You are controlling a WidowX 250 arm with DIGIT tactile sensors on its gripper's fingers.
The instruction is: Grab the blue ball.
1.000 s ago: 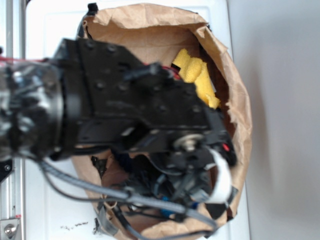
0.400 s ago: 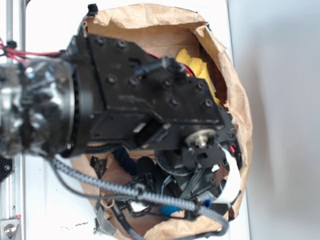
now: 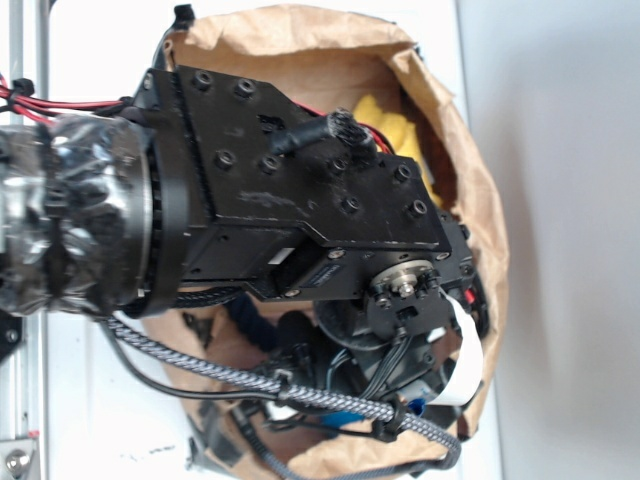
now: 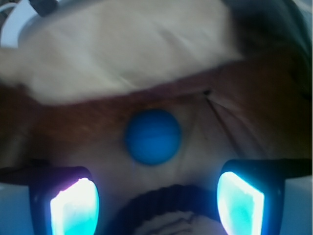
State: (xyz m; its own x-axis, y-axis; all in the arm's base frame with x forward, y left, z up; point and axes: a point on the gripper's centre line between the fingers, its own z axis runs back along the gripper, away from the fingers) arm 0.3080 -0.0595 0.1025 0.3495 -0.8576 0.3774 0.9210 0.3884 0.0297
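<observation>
My gripper should next grab the blue ball [image 4: 152,136] by its round sides to get it out of the paper bag.
The blue ball [image 4: 152,136] lies on the brown paper floor of the bag, in the middle of the wrist view. My gripper [image 4: 156,205] is open just short of the ball. Its two glowing fingertips [image 4: 73,208] stand wide apart at the lower corners with nothing gripped. A loop of dark navy rope [image 4: 186,198] lies between the fingers, nearer than the ball. In the exterior view my black arm [image 3: 290,200] reaches down into the paper bag [image 3: 300,35], and some of the blue ball still shows below it, by the braided cable.
The bag's crumpled walls [image 3: 480,200] ring the arm closely. A yellow object [image 3: 390,122] peeks out at the far side of the bag. Dark rope [image 3: 255,322] and the arm's braided cable [image 3: 230,375] lie near the front rim. The bag stands on a white surface [image 3: 100,40].
The arm has shifted right and up the frame over the bag and covers more of the yellow object. The wrist head has moved slightly right.
</observation>
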